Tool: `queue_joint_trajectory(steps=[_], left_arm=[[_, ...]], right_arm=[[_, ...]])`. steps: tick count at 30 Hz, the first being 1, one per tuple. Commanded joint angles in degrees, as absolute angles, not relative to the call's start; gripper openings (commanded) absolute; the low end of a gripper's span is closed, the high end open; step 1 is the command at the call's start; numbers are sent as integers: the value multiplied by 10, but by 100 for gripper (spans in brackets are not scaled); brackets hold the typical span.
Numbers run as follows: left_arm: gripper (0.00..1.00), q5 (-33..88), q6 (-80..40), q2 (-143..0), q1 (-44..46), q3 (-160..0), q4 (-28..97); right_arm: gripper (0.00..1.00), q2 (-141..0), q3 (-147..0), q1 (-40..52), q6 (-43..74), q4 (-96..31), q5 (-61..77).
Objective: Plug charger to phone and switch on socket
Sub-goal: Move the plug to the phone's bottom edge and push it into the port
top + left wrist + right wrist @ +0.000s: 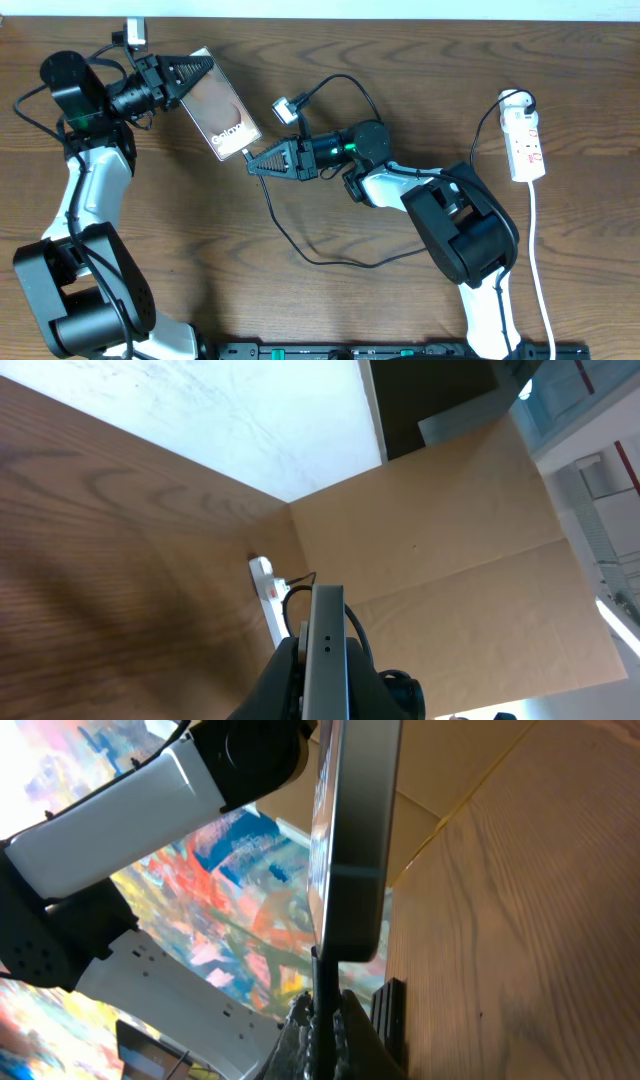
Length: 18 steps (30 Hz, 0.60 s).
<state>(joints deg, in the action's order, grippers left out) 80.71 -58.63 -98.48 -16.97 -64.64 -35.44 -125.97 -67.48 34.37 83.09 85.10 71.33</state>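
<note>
The charger plug [247, 155] is at the phone's lower end [239, 146], held in the fingers of my right gripper, but it isn't pushed in yet. It would come away from the phone if I opened now, so my left gripper needs to press the phone onto the plug first.
The phone [215, 105] is held up above the table's back left, tilted, with white lettering near its lower right end. My left gripper [197, 68] is shut on its upper end; in the left wrist view the phone's grey edge [325, 650] stands between the fingers. My right gripper [252, 165] is shut on the charger plug tip [325, 995], which meets the phone's lower end [352, 870]. The thin black charger cable [300, 245] loops across the table. The white socket [525, 140] lies at the far right, apart from both grippers.
The socket's white plug and black cord [515, 100] are at its far end, and a white lead [540, 270] runs to the front edge. The socket also shows in the left wrist view [268, 585]. My right arm's base [433, 351] stands right of centre.
</note>
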Motion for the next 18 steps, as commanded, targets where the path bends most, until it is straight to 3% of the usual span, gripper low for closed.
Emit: queue_joint_trajectory(steps=[1,18], left_arm=[[8,820,-585,-973,-161,-659,-361],[7,863,-568,-973,-152,-659,-361]], right_arm=[[1,-1256,-677,341,820,855,700],[1,-1256,-677,341,820,855,689]])
